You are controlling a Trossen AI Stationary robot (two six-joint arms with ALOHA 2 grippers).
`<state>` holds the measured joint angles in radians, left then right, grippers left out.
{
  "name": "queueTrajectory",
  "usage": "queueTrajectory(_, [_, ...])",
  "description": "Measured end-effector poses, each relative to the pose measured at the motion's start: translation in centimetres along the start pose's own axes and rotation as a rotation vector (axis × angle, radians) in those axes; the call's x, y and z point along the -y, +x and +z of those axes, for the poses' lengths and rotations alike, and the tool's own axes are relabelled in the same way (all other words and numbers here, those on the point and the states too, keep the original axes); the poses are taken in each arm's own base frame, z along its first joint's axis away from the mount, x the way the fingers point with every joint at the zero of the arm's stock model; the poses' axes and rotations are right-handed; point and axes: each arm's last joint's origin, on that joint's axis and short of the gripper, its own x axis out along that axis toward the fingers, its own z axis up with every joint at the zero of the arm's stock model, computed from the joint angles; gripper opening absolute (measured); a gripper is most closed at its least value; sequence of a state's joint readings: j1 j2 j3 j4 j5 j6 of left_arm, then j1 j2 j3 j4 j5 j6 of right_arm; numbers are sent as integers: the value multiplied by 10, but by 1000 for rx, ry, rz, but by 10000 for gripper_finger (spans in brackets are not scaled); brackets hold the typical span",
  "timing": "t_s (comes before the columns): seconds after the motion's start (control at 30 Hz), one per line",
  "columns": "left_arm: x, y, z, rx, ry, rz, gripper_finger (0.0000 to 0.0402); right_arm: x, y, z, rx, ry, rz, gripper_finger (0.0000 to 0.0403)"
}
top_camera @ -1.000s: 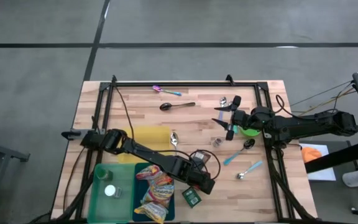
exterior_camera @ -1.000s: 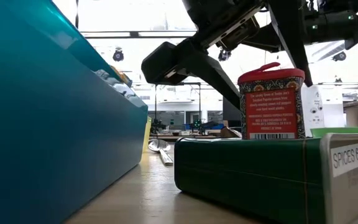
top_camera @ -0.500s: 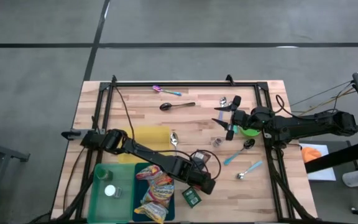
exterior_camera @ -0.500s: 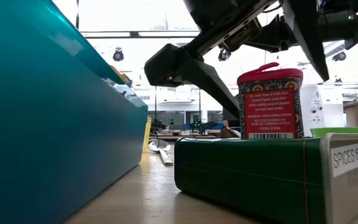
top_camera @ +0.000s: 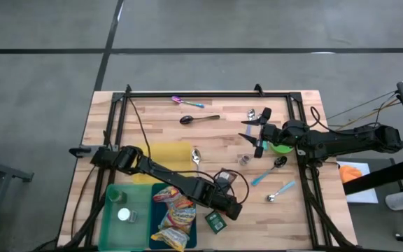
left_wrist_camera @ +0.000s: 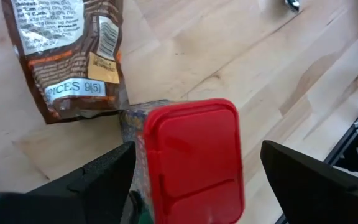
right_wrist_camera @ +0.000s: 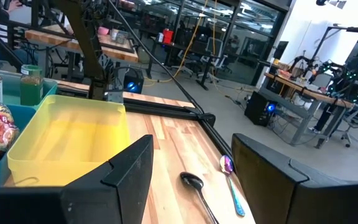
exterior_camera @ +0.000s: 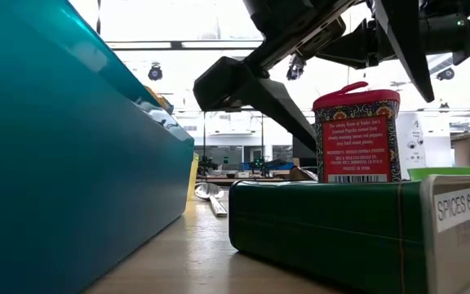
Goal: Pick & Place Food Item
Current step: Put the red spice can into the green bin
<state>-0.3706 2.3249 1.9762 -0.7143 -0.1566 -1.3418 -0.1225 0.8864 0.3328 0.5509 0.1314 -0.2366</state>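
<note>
Next, my left gripper grabs the spice tin's sides under its red lid to put the spice tin in the green bin (top_camera: pixel 126 227).
A spice tin with a red lid (left_wrist_camera: pixel 191 155) stands upright on the wooden table, right behind a flat green tin (exterior_camera: pixel 357 233) labelled SPICES. My left gripper (top_camera: pixel 231 208) slants down over it, open, one finger (left_wrist_camera: pixel 101 180) close by the tin's side and the other (left_wrist_camera: pixel 316 180) clearly apart from it. A brown spice packet (left_wrist_camera: pixel 73 56) lies flat just beyond. My right gripper (top_camera: pixel 257 136) hovers open and level at the table's right, over spoons. My left gripper comes at the red-lidded tin from above on a slant, a finger on each side. One finger (exterior_camera: pixel 288 106) runs down beside the tin's side wall (left_wrist_camera: pixel 131 140); whether it touches I cannot tell. The other stands off with a gap.
A blue bin (top_camera: pixel 166 199) of snack bags, a green bin (top_camera: pixel 110 217) with jars and a yellow bin (top_camera: pixel 168 157) sit at the near left. Spoons (top_camera: pixel 200 119) (top_camera: pixel 280 190), a small jar (top_camera: pixel 244 159) and a green bowl (top_camera: pixel 280 148) are scattered at the right.
My left gripper has opened wider around the red-lidded tin and let go of it. The tin rocked slightly and now stands upright in the same spot.
</note>
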Motion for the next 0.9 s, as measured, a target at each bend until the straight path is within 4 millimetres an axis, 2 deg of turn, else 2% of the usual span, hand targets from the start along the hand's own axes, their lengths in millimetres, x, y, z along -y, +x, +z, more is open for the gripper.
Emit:
queueTrajectory(0.8, [-9,11,-11,-15,16,23,348,0,0,0,0,0,1,215])
queueTrajectory(0.9, [-9,11,-11,-15,16,24,338,0,0,0,0,0,0,215])
